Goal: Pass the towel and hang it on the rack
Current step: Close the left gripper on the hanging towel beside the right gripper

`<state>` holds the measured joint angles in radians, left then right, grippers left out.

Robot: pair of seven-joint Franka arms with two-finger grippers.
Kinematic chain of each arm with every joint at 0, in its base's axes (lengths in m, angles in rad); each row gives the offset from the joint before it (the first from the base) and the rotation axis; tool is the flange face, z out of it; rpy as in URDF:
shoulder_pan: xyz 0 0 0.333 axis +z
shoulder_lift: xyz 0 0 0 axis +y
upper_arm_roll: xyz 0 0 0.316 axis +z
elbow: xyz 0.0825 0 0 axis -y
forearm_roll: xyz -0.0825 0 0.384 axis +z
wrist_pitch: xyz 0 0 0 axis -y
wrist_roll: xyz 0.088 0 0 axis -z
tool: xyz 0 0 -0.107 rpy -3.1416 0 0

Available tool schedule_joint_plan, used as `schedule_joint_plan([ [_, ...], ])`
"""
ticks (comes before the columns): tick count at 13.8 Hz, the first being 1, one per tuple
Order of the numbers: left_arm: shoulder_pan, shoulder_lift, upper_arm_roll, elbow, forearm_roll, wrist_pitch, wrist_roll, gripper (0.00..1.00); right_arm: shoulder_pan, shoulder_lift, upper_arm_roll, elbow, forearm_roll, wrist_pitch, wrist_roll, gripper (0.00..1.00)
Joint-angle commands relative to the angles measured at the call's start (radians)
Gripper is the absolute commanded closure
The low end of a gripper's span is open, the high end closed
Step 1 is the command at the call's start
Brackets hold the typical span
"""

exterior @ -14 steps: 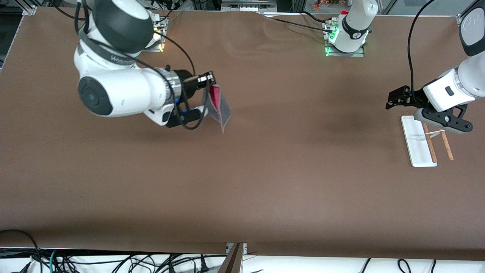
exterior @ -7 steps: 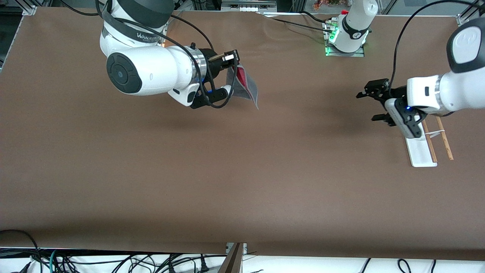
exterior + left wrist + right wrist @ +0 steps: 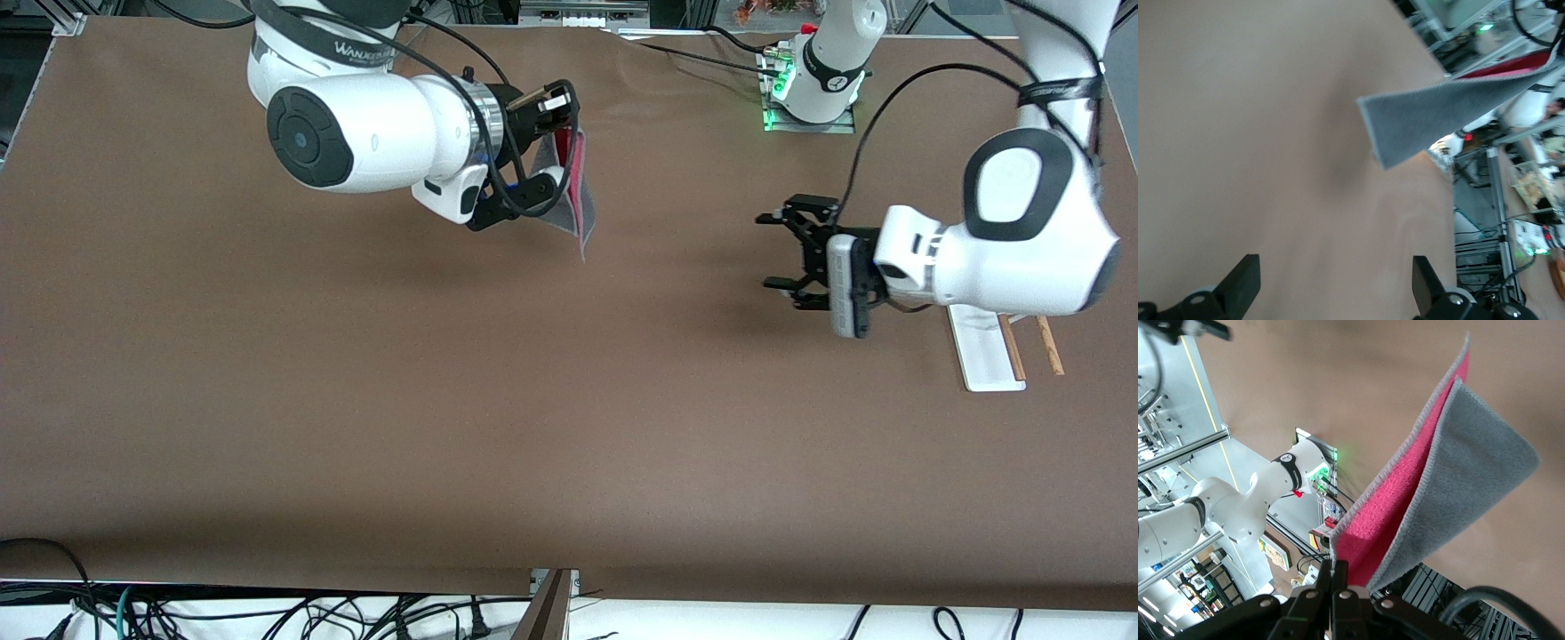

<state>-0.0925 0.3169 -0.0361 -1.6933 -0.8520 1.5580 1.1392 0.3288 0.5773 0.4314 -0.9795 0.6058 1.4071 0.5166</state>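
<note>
My left gripper is to take hold of the towel next by its free hanging end [image 3: 582, 233], so that it can take over the towel and hang it on the rack [image 3: 982, 356].
My right gripper [image 3: 560, 147] is shut on the top edge of the towel [image 3: 573, 196], which hangs folded in the air over the table, grey outside and pink-red inside. In the right wrist view the fingers [image 3: 1340, 577] pinch the towel [image 3: 1431, 487] at one corner. My left gripper [image 3: 775, 252] is open and empty over the table, turned toward the towel with a wide gap between them. In the left wrist view its fingers [image 3: 1245, 283] stand wide apart and the towel [image 3: 1438, 113] hangs ahead. The rack [image 3: 982, 356] lies at the left arm's end, partly hidden by the left arm.
The rack's two brown rods [image 3: 1013, 351] stick out beside its white base. The left arm's base [image 3: 822, 80] stands at the table's back edge. Cables run along the edge nearest the front camera.
My left gripper has swung away from the rack toward the towel and now faces it, open. My right gripper has carried the towel a little toward the left arm.
</note>
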Motion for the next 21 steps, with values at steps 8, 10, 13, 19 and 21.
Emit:
schedule_joint_plan([
  [8, -0.003, 0.045, -0.172, -0.161, -0.291, 0.175, 0.456, 0.01, 0.067, -0.025, 0.004, 0.009, 0.008, 0.039, 0.088, 1.00],
  [10, -0.006, 0.044, -0.180, -0.175, -0.292, 0.177, 0.485, 0.02, 0.067, -0.025, 0.004, 0.009, 0.006, 0.039, 0.089, 1.00],
  [13, -0.013, 0.044, -0.200, -0.180, -0.303, 0.185, 0.513, 0.04, 0.067, -0.025, 0.004, 0.009, 0.006, 0.039, 0.094, 1.00],
  [19, -0.013, 0.042, -0.237, -0.269, -0.458, 0.188, 0.689, 0.06, 0.068, -0.025, 0.004, 0.009, 0.008, 0.047, 0.097, 1.00],
  [21, -0.012, 0.042, -0.245, -0.284, -0.484, 0.186, 0.712, 0.08, 0.068, -0.025, 0.004, 0.009, 0.008, 0.047, 0.097, 1.00],
])
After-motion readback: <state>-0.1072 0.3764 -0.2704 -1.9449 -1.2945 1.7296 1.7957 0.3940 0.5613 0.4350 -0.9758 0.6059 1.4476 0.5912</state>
